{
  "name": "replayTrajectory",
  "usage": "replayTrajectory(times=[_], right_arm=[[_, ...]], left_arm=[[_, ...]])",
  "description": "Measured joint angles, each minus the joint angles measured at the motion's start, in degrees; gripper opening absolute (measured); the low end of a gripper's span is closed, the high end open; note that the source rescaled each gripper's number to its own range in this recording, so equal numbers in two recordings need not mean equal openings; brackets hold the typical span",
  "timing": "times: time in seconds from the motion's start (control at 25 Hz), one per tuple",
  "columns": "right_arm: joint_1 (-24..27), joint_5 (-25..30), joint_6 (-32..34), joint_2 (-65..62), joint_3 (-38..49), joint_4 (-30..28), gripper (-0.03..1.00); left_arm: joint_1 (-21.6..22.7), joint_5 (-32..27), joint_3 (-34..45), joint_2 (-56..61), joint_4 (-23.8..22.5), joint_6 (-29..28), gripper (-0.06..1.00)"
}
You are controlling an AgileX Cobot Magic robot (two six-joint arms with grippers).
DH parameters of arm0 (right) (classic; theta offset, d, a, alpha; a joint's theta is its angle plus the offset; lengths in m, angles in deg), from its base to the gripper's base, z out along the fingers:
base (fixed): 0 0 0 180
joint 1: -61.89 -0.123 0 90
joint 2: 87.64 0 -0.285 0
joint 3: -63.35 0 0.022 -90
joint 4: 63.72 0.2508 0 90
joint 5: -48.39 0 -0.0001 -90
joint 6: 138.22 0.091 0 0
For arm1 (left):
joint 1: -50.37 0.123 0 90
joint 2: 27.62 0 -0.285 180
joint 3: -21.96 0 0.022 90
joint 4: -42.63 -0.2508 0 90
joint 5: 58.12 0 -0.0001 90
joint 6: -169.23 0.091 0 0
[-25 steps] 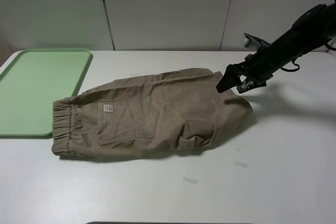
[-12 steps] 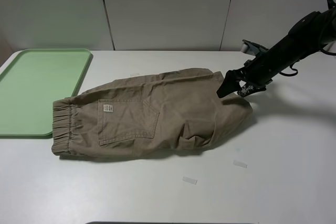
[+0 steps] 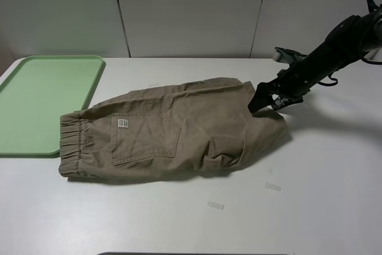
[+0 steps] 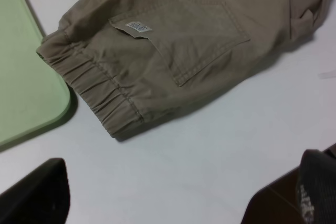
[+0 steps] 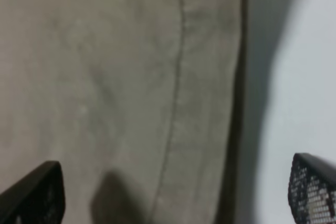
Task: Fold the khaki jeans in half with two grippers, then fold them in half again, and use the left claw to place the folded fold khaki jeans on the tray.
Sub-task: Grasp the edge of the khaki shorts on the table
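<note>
My right gripper should grab the khaki jeans next by their hem edge. Then it can fold them in half again.
The khaki jeans lie flat on the white table, folded once. Their elastic waistband is at the left beside the tray, and the patch pocket faces up. My right gripper is at the jeans' right end, just above the hem edge, with its jaws open and empty. In the right wrist view its gripper spans the fabric edge and bare table. My left gripper is open and empty, apart from the waistband. It is out of the high view. The tray's corner shows there too.
Two small clear tape scraps lie on the table in front of the jeans. The pale-green tray sits at the far left with nothing on it. Grey wall panels stand behind the table.
My right gripper has come down a little and closer to the jeans' right hem. The jeans and tray have not moved.
</note>
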Motion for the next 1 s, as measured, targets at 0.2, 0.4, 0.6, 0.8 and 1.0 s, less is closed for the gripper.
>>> replayTrajectory(times=[0.2, 0.4, 0.6, 0.8, 1.0], right_arm=[[-2.92, -0.18, -0.17, 0.24, 0.00, 2.23, 0.93], [-5.57, -0.03, -0.17, 0.64, 0.00, 5.16, 0.93], [-6.89, -0.08, -0.17, 0.91, 0.00, 5.26, 0.77], [-7.14, -0.27, -0.11, 1.58, 0.11, 1.84, 0.21], [-7.34, -0.93, 3.38, 1.51, 0.11, -4.81, 0.02]], left_arm=[[0.00, 0.00, 0.00, 0.00, 0.00, 0.00, 0.90], [0.00, 0.00, 0.00, 0.00, -0.05, 0.00, 0.90], [0.00, 0.00, 0.00, 0.00, -0.05, 0.00, 0.90], [0.00, 0.00, 0.00, 0.00, -0.05, 0.00, 0.90], [0.00, 0.00, 0.00, 0.00, -0.05, 0.00, 0.90]])
